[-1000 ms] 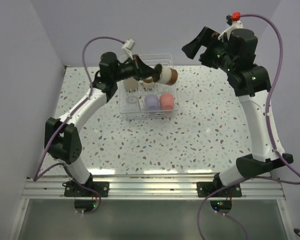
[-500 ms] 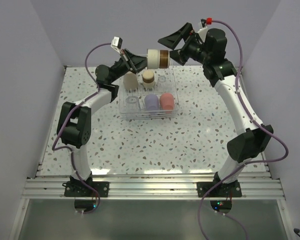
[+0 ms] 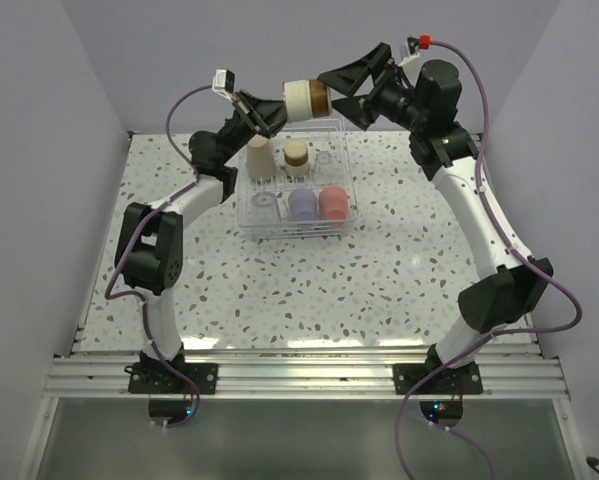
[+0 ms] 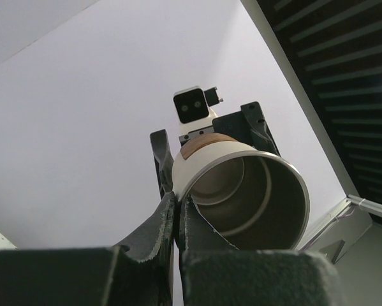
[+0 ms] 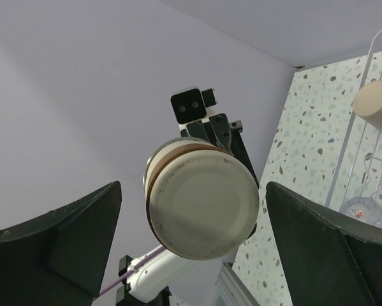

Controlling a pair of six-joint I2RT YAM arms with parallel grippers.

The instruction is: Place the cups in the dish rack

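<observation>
The right gripper reaches the tan brown-banded cup next and grips its base end (image 3: pixel 321 101), which leaves the cup's rim free to enter the dish rack (image 3: pixel 245 214) first.
High above the dish rack (image 3: pixel 245 214), my left gripper (image 3: pixel 279 110) is shut on the rim of a tan brown-rimmed cup (image 3: pixel 304 100) held sideways. In the left wrist view its fingertips (image 4: pixel 176 205) pinch the wall of that cup (image 4: pixel 242 191), whose mouth faces the camera. My right gripper (image 3: pixel 337 92) stands open just right of the cup's base, not touching it. The right wrist view shows the cup's base (image 5: pixel 200 207) between the wide-apart fingers (image 5: pixel 63 236). In the rack stand a beige cup (image 3: pixel 260 158), another tan cup (image 3: pixel 297 155), a lavender cup (image 3: pixel 302 204) and a coral-red cup (image 3: pixel 331 202).
Two clear glass cups (image 3: pixel 268 203) (image 3: pixel 324 160) also sit in the rack. The rack's wire edge (image 5: pixel 368 127) and speckled table (image 5: pixel 305 146) show at the right of the right wrist view. Lavender walls enclose the table on three sides.
My left gripper has lifted the tan cup up from over the rack. The right arm has swung left, bringing its open jaws up to the cup's base.
</observation>
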